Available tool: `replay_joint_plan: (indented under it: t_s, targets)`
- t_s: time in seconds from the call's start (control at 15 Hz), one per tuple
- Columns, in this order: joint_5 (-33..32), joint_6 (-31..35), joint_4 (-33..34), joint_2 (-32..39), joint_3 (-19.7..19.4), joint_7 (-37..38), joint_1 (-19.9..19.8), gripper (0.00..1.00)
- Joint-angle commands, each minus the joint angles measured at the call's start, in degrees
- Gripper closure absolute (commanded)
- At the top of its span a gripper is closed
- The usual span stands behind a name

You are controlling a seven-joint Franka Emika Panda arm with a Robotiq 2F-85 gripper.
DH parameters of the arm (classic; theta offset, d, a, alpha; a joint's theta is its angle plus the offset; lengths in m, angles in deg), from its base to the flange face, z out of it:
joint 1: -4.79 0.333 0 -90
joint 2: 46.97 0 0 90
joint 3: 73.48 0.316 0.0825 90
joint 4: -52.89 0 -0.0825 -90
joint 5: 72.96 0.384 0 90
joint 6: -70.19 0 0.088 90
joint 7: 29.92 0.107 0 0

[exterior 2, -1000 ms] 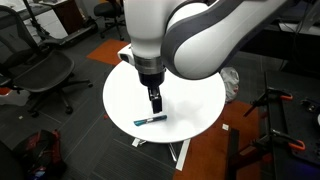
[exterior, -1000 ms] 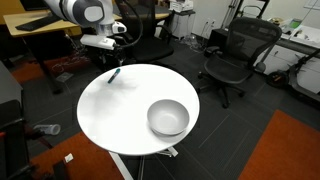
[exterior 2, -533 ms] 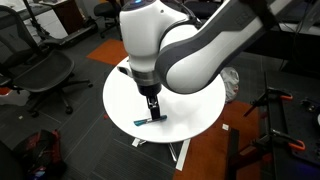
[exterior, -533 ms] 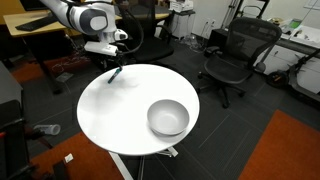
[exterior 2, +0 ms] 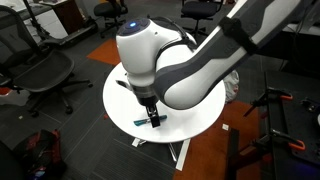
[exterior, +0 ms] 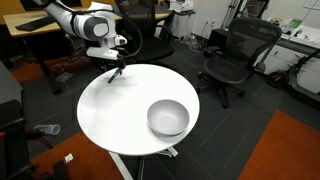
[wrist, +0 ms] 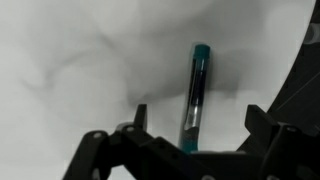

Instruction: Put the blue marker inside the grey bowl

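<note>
The blue marker (exterior: 116,74) (wrist: 194,92) is in the gap between my fingers, but my fingers are above its sides. It isn't time to close yet: my gripper needs to go down first, then close on the marker.
The blue marker (wrist: 194,92) lies flat on the white table (exterior: 120,115), near its edge; in the exterior views it shows at the rim (exterior: 114,73) (exterior 2: 146,120). My gripper (wrist: 195,125) is open and hangs low over the marker, a finger on each side, not touching it. It also shows in both exterior views (exterior: 117,68) (exterior 2: 153,117). The grey bowl (exterior: 168,118) stands empty on the opposite side of the table; the arm hides it in the other exterior view.
Black office chairs (exterior: 233,57) (exterior 2: 45,75) stand around the round table. A desk (exterior: 40,25) is behind the arm. The floor has dark carpet with an orange patch (exterior: 290,150). The table's edge is close beside the marker (wrist: 300,60).
The arm has come down step by step, bringing the gripper lower over the marker. The marker and bowl have not moved.
</note>
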Motion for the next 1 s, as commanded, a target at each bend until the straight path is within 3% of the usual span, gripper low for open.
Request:
replay_joint_plan:
  t_s: [0.0,0.4,0.47,0.53,0.67,0.93]
  targets:
    - [-1.7,0.7,2.5,2.0,-0.9,1.9,1.1,0.0]
    - [-1.5,0.3,4.7,4.3,-0.9,1.9,1.3,0.0]
    - [-1.5,0.3,4.9,4.6,-0.9,1.9,1.3,0.05]
    - [-1.5,0.3,5.2,4.8,-0.9,1.8,1.2,0.26]
    - [-1.4,0.3,5.6,5.2,-0.9,1.8,1.2,0.31]
    - [-1.4,0.4,5.9,5.5,-1.0,1.9,1.1,0.62]
